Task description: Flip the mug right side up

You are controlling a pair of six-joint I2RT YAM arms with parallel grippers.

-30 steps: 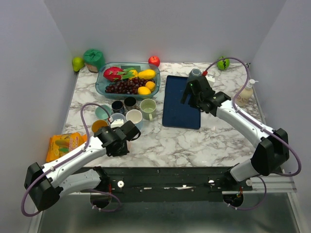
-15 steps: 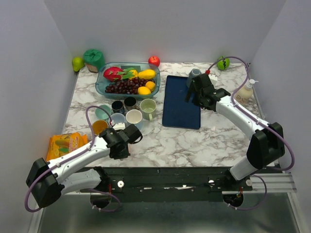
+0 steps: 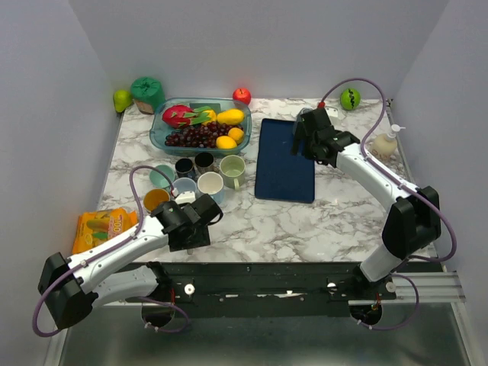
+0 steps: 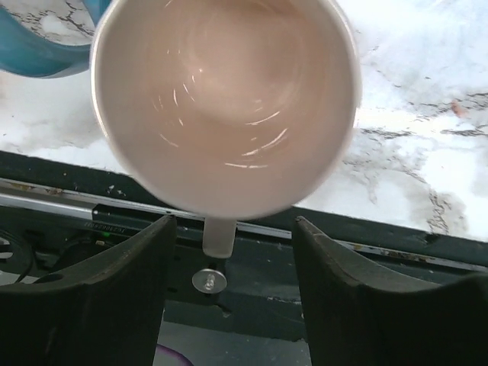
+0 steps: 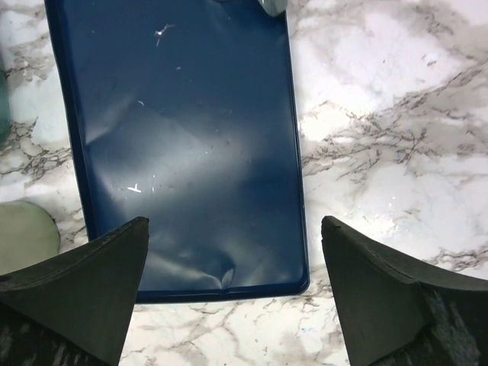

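My right gripper grabs the upside-down grey mug by its handle next, since its body stays free to be turned right side up.
A pink mug (image 4: 225, 99) stands mouth up on the marble near the table's front edge and fills the left wrist view. Its handle (image 4: 219, 236) points down between the fingers of my left gripper (image 4: 229, 297), which is open and clear of it on both sides. In the top view my left gripper (image 3: 197, 221) covers that mug. A grey mug (image 3: 304, 114) sits upside down at the far end of the blue mat (image 3: 284, 160). Only its edge (image 5: 273, 6) shows in the right wrist view. My right gripper (image 3: 311, 141) hovers just in front of it, wide open and empty.
Several upright cups (image 3: 191, 177) cluster left of the mat, a green one (image 3: 232, 168) nearest it. A fruit tray (image 3: 162, 131) stands at the back left, an orange packet (image 3: 99, 226) at the front left and a soap bottle (image 3: 387, 143) at the right.
My left jaws have opened and let go of the pink mug's handle. My right arm has moved toward the back of the mat, closer to the grey mug.
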